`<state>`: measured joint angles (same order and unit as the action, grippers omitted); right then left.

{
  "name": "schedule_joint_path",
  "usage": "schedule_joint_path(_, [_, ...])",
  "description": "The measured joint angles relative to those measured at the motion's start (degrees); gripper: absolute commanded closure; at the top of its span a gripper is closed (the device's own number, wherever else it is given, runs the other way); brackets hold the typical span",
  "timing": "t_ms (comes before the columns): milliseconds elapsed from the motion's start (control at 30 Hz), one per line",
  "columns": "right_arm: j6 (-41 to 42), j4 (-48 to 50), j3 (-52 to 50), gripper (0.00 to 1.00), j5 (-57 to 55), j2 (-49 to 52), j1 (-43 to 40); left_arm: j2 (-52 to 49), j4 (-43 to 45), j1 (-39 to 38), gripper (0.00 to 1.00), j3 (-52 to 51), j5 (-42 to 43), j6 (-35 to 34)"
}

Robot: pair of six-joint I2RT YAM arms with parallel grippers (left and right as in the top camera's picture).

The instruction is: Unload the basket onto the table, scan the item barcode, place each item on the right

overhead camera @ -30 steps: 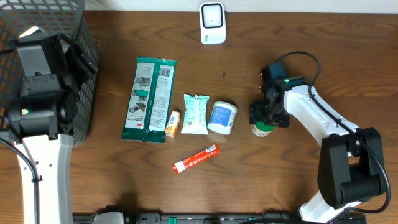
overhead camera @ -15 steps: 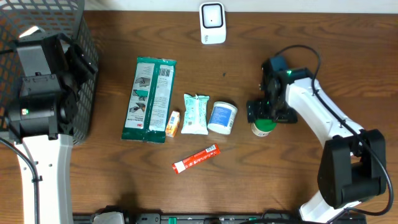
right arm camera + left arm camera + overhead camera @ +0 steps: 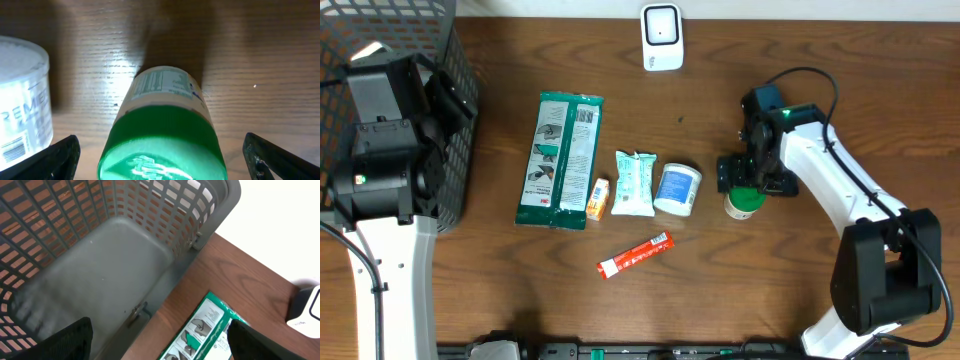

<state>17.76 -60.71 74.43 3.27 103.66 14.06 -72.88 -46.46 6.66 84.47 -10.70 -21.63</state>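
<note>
My right gripper is to grab the bottle next by opposite sides of its green cap. The label then stays uncovered, so its barcode can be scanned.
A bottle with a green cap stands upright on the wooden table, right of centre. My right gripper hovers just above it, open, with one finger on each side of the cap and clear of it. The right wrist view looks down on that green-capped bottle and its white label, with the right gripper spread wide around it. The white scanner sits at the table's far edge. My left gripper is open and holds nothing, above the basket's near corner.
A grey mesh basket fills the far left corner. Between it and the bottle lie a green wipes pack, a small orange box, a white-green pouch, a white tub and a red tube.
The right gripper's jaws have spread wider around the green-capped bottle and the arm has risen slightly. The left arm has not moved.
</note>
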Motion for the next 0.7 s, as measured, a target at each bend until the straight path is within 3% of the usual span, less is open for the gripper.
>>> schedule_joint_path(167, [1.6,3.6,-3.0,0.05,0.0,0.0,0.0,0.0,0.0,0.0,0.16,0.0,0.0,0.0])
schedule_joint_path(267, [2.5,4.0,-3.7,0.16,0.0,0.0,0.0,0.0,0.0,0.0,0.16,0.0,0.0,0.0])
schedule_joint_path(700, [8.0,4.4,-4.0,0.11,0.0,0.0,0.0,0.0,0.0,0.0,0.16,0.0,0.0,0.0])
